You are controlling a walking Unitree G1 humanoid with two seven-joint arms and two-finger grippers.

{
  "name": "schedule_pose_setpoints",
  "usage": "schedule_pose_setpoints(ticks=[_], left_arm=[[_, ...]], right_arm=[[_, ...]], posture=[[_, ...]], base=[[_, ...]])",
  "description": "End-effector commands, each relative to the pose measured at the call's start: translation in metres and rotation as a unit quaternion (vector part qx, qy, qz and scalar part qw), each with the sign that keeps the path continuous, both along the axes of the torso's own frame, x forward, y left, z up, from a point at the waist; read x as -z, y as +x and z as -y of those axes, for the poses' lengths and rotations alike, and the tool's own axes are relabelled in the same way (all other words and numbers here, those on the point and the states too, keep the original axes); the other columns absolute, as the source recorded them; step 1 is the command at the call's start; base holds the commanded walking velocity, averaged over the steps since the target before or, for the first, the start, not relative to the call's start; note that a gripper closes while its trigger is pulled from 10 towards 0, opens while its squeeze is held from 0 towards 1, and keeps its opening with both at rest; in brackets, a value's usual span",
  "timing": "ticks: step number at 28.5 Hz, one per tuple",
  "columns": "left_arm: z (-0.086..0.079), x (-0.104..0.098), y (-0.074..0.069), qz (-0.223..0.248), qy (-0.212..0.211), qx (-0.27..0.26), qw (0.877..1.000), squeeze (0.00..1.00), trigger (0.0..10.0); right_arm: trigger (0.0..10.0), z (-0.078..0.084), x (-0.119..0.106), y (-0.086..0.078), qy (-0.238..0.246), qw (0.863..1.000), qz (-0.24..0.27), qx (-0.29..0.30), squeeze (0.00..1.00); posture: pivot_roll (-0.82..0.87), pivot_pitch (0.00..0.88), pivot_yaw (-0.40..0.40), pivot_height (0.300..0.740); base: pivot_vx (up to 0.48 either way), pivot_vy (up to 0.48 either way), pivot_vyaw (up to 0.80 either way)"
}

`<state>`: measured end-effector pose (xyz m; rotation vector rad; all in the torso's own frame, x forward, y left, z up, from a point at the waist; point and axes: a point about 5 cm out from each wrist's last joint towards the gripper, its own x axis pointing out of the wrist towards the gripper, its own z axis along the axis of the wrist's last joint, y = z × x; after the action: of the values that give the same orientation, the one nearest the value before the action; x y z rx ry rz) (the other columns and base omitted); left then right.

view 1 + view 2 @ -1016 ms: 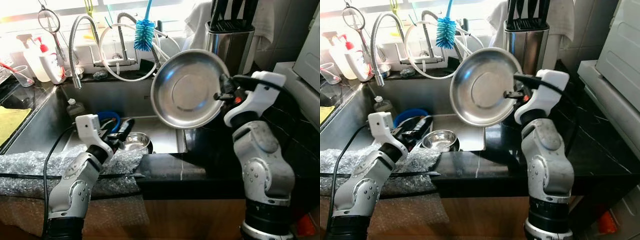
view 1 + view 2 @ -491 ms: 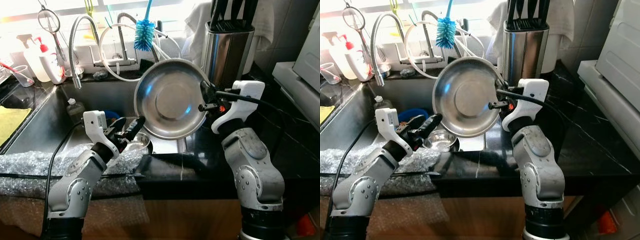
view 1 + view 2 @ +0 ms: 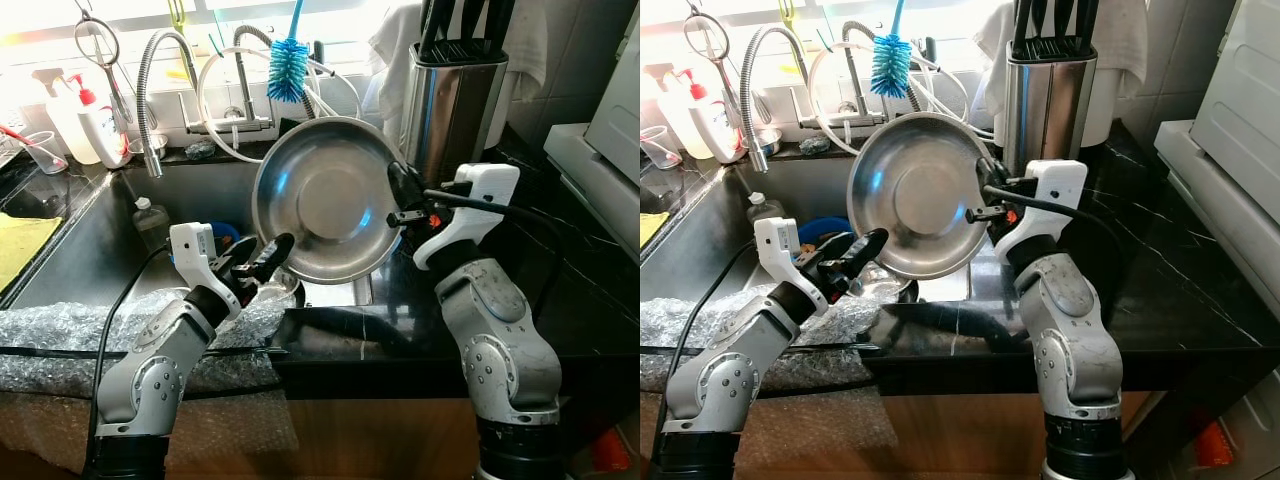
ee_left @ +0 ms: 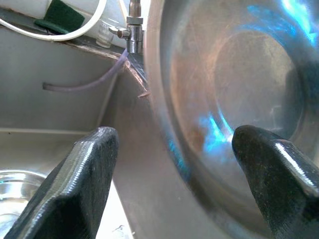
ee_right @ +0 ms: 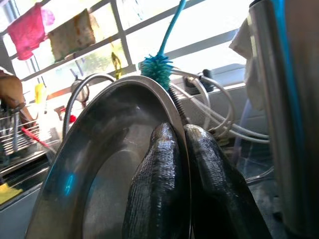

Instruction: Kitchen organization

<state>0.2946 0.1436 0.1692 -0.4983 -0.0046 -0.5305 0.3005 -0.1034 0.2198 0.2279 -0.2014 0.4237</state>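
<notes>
The plate's round side (image 3: pixel 330 203) is far wider than my open fingers, so my left gripper will pinch the plate by its thin free rim (image 3: pixel 284 263) next.
A large round steel plate (image 3: pixel 325 195) hangs tilted on edge over the sink (image 3: pixel 100 230). My right gripper (image 3: pixel 398 200) is shut on its right rim, and in the right wrist view both fingers (image 5: pixel 159 174) pinch that rim. My left gripper (image 3: pixel 268 258) is open at the plate's lower left edge. In the left wrist view its fingers (image 4: pixel 89 184) stand wide on either side of the plate (image 4: pixel 234 109), apart from it. A small steel bowl (image 3: pixel 278 290) lies in the sink below, partly hidden by the left gripper.
A blue dish (image 3: pixel 222 232) lies in the sink. Faucet hose (image 3: pixel 160 80), blue bottle brush (image 3: pixel 288 70) and soap bottles (image 3: pixel 85 125) line the back. A steel knife block (image 3: pixel 455 90) stands on the black counter (image 3: pixel 400 310). Bubble wrap (image 3: pixel 60 330) covers the front edge.
My right gripper has carried the plate left and down over the sink. My left gripper has shifted only a little and is now at the plate's lower left edge.
</notes>
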Motion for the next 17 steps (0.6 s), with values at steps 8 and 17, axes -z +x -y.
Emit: schedule_pose_setpoints(ticks=[8,17], left_arm=[[-0.0048,-0.0053,0.0034,0.001,-0.011,-0.019,1.0,0.0,0.0],[-0.0056,-0.005,0.0037,-0.001,-0.012,-0.022,1.0,0.0,0.0]], right_arm=[[10.0,-0.0059,-0.0043,-0.0027,0.001,1.0,0.015,-0.015,0.0],[10.0,-0.0041,-0.004,-0.0021,0.002,1.0,0.014,-0.01,0.0]], posture=[[-0.1,0.0,0.081,0.74],[-0.1,0.0,0.083,0.74]], base=[[0.0,0.0,0.0],[0.0,0.0,0.0]])
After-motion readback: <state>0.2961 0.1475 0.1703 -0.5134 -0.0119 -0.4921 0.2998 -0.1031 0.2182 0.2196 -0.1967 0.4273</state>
